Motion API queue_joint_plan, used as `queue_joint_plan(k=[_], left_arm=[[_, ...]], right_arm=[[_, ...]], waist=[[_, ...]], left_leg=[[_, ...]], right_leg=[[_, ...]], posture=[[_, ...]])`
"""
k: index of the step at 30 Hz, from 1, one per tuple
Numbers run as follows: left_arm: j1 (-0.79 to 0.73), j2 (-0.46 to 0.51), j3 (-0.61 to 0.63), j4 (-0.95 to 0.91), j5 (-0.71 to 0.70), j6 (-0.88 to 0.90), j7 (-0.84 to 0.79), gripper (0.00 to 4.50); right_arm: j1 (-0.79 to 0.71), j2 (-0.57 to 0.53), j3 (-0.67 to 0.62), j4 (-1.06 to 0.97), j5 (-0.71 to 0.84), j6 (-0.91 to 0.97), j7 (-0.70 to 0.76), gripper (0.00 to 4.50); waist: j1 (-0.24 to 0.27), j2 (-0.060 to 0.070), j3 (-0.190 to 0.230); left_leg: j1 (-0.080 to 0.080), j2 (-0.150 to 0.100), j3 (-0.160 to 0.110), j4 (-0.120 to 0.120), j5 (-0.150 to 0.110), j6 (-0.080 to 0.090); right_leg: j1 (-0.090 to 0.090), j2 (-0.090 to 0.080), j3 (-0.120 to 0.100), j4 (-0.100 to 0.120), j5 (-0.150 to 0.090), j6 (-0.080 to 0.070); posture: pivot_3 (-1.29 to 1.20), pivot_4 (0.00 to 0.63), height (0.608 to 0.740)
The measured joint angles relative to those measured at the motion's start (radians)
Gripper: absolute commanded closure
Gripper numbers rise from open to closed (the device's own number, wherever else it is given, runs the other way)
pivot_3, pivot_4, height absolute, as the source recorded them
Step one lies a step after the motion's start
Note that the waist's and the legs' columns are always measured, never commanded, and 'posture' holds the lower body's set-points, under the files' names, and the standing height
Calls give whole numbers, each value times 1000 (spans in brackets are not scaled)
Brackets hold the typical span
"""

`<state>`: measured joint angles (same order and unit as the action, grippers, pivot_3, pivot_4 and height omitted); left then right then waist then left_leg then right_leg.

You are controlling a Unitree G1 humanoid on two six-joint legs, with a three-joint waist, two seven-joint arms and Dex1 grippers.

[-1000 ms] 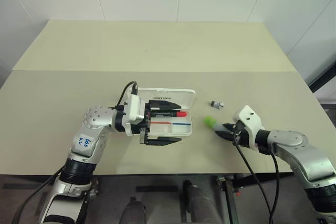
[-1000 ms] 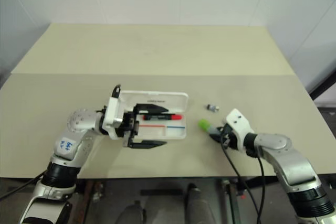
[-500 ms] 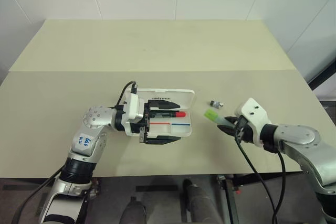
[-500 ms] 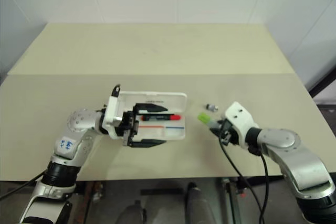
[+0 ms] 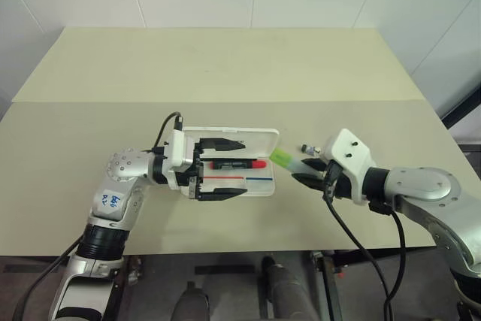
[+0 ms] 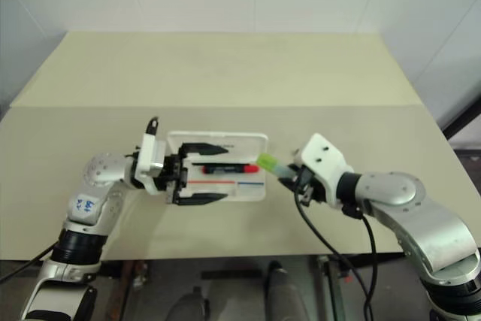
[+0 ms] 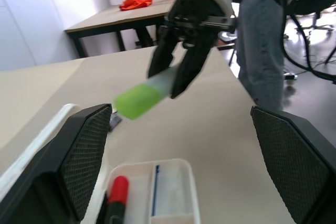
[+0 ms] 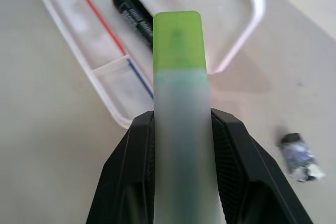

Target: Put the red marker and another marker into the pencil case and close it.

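I will move the green-capped marker about 15 cm across, over the long empty compartment of the pencil case, and about 3 cm down before my right gripper releases it, as it hangs above the rim of the case in the wrist view.
The white pencil case lies open on the table, its lid raised at the back. The red marker lies inside it, cap toward my right arm. My left gripper is open and level above the case's left part, one finger over the open lid and one over the case's front edge. My right gripper is shut on another marker, the one with a green cap and pale body. It holds that marker in the air just off the case's right end, cap toward the case. The right wrist view shows the marker above the case's rim.
A small black eraser in a torn blue-and-white sleeve lies on the table just behind my right gripper. The table's front edge runs close below both arms. In the left wrist view a person's legs stand past the table's end.
My right gripper has lifted the green-capped marker off the table and carried it left to the case's right end. My left gripper has drawn back slightly to the left along the case.
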<state>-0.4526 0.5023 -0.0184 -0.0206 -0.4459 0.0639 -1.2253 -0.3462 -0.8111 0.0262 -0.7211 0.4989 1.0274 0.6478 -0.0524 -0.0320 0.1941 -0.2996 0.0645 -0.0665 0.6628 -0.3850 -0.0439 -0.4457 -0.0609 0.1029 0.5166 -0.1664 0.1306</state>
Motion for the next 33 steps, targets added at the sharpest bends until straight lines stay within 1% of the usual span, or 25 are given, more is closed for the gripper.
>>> queue_joint_plan(k=[4,7,12,16,22,33], left_arm=[[30,26,34,1,-10,-8,-11,0],[68,63,46,3,-12,-33,-46,0],[90,70,80,41,-16,-76,-55,0],[100,72,127,82,-24,-91,-46,0],[114,87,158,148,-24,-108,-53,0],[111,100,168,194,-29,-110,-76,0]], right_arm=[[-27,0,51,0,8,-3,6,3395],[-79,16,106,9,6,-8,13,3395],[-159,59,202,35,-14,-35,19,3395],[-225,106,267,82,-40,-67,29,3395],[-302,185,362,162,-104,-114,36,3395],[-356,310,506,298,-211,-183,60,3395]], waist=[[-2,1,0],[-5,1,1],[-3,1,1],[-4,2,1],[-5,3,2],[-6,4,2]], left_leg=[[0,0,0,0,-1,0],[0,0,0,-1,-1,0],[0,0,0,-1,-1,1],[0,0,0,-1,-1,1],[-1,0,0,-2,-1,1],[-1,0,0,-6,-1,1]], right_leg=[[-1,0,0,1,0,0],[-2,0,0,1,-1,-1],[-3,0,0,2,-1,-1],[-3,0,-1,3,-1,-1],[-4,0,-1,6,-1,-1],[-5,0,-2,6,-1,-1]], posture=[[0,150,740],[0,150,740],[0,150,740],[0,150,740],[0,150,740],[0,150,740]])
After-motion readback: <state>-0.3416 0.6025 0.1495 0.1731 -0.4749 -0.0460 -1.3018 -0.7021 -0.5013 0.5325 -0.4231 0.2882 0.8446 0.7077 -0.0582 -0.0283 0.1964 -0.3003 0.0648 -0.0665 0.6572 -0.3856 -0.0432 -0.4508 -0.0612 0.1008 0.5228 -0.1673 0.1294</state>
